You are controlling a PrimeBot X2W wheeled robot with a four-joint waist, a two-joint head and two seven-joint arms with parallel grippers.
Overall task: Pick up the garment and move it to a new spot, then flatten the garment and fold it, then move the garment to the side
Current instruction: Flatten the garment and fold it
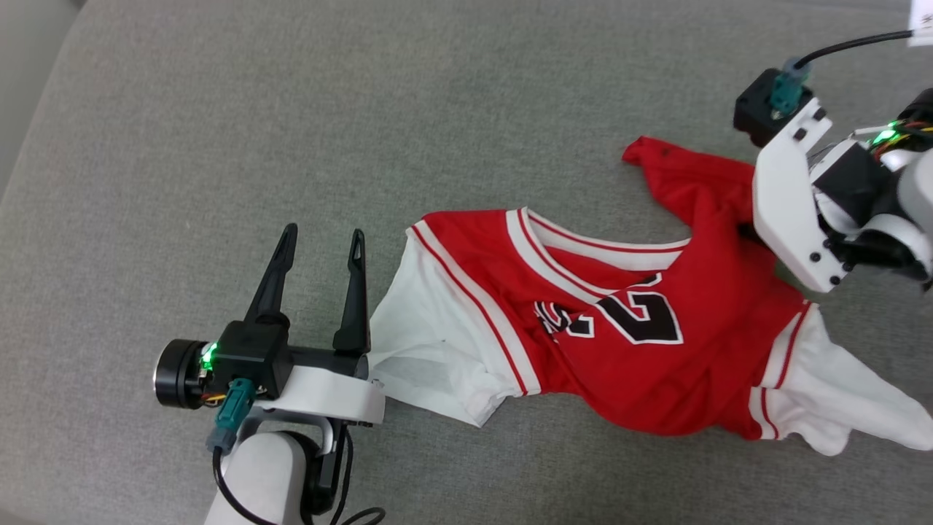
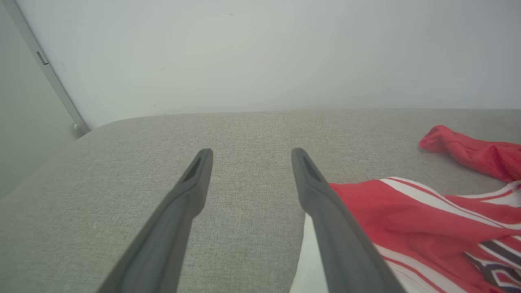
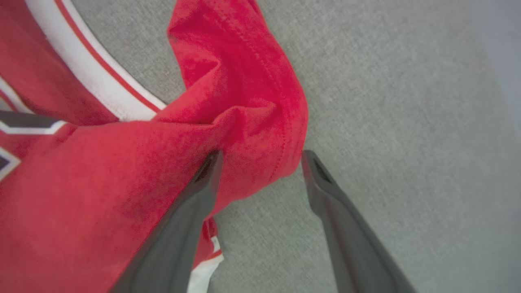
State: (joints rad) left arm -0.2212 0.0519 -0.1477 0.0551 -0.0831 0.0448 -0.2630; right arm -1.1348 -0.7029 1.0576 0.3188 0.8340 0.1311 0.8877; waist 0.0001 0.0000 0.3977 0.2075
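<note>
The robot's left gripper needs to lift the garment and move it to a new spot, so it should grab the garment by its white sleeve's edge (image 1: 385, 325) next.
The garment (image 1: 641, 292), a red jersey with white sleeves, striped trim and black lettering, lies crumpled on the grey cushion (image 1: 219, 109). My left gripper (image 1: 324, 233) is open and empty beside the garment's left white sleeve (image 1: 423, 350), its right finger running along the sleeve's edge. In the left wrist view, the left gripper (image 2: 251, 156) points over bare cushion with the garment (image 2: 407, 219) to its right. My right wrist (image 1: 791, 211) hangs over the garment's upper right part and hides its own fingers. The right gripper (image 3: 262, 158) stands open astride a bunched red fold (image 3: 244, 101).
The grey cushion's rounded corner and edge (image 1: 44, 95) run along the upper left. A pale wall (image 2: 260, 53) rises behind the cushion. A black cable (image 1: 853, 44) leads off the right wrist at the top right.
</note>
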